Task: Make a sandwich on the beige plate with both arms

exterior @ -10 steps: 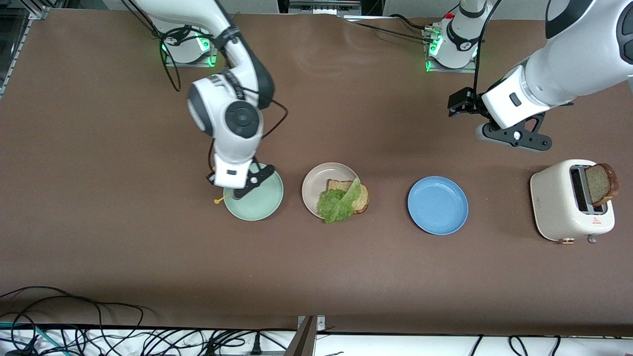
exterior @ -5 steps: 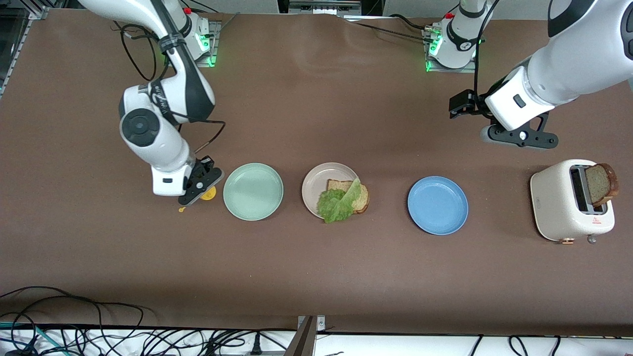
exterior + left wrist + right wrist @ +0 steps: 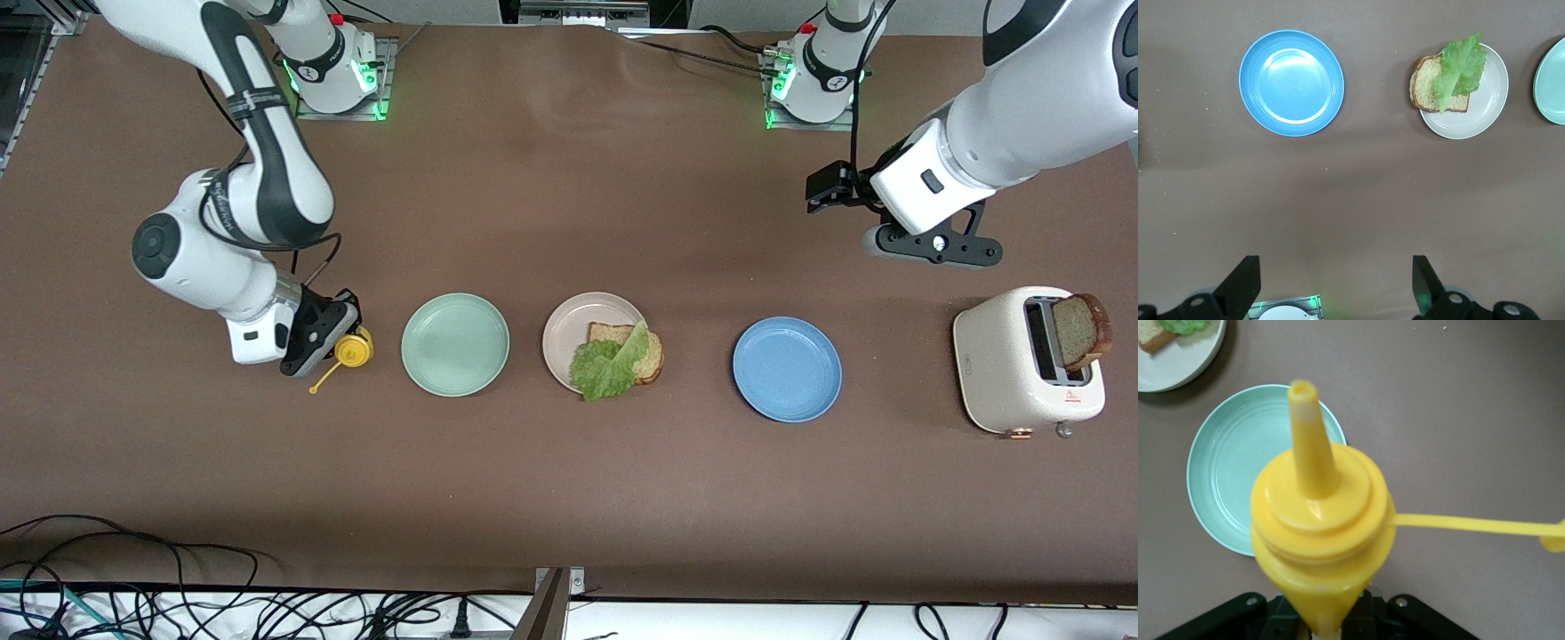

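Note:
My right gripper must hold on: the bottle would fall if I let go now. I should lower it about 9 cm first, then let go.
On the beige plate [image 3: 565, 331] lies one brown bread slice [image 3: 656, 354] with a ruffled lettuce leaf [image 3: 609, 364] on top; the left wrist view shows the plate [image 3: 1479, 115], slice [image 3: 1423, 88] and leaf [image 3: 1461, 65] too. A second slice [image 3: 1080, 331] sticks out of the toaster [image 3: 1009, 364]. My right gripper [image 3: 322, 341] is shut on a yellow squeeze bottle [image 3: 354, 348], tilted, over the table beside the mint green plate [image 3: 454, 344] toward the right arm's end. Its nozzle [image 3: 1308, 437] is uncapped. My left gripper [image 3: 929, 245] hangs open and empty over the table beside the toaster.
A blue plate [image 3: 787, 369] lies between the beige plate and the toaster. The bottle's cap dangles on a yellow strap [image 3: 324, 380]. Cables run along the table edge nearest the camera [image 3: 178, 569].
My right gripper has carried the yellow bottle from over the mint green plate out toward the right arm's end of the table. The left arm has barely moved.

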`<state>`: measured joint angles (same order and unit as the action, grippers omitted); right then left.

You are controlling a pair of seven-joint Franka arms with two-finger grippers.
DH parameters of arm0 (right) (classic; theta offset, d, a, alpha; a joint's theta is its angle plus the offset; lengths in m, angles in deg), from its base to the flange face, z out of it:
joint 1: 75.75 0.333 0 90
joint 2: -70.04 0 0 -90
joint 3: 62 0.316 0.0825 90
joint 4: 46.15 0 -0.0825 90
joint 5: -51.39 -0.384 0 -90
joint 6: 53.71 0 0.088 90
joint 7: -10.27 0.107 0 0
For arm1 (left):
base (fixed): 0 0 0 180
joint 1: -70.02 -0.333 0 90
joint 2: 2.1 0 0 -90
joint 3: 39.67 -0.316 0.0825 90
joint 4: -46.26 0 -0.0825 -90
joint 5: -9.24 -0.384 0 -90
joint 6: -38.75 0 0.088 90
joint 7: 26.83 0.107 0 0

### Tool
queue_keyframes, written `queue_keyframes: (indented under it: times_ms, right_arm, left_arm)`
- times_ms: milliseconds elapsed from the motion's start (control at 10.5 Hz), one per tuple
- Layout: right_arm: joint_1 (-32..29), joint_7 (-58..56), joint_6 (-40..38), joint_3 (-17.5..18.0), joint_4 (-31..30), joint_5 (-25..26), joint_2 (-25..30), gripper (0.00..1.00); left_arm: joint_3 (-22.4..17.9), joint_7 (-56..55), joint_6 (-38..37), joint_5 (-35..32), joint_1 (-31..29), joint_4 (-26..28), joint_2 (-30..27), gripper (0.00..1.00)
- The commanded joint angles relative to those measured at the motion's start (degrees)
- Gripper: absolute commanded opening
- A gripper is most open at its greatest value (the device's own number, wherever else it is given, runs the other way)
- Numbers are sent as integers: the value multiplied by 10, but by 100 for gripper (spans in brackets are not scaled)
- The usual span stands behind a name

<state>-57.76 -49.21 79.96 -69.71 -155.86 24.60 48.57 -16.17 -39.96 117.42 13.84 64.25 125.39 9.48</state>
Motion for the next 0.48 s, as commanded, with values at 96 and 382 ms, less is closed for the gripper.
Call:
queue_keyframes:
  times_ms: [96,382]
  right_arm:
    - [-50,-165,11,13,-12,-111,-24,0]
    - [-66,-306,9,12,-9,-235,-60,0]
  left_arm:
    - [-1,-8,-9,9,-1,-6,-5,100]
    - [-3,-8,-9,9,-7,-7,-6,100]
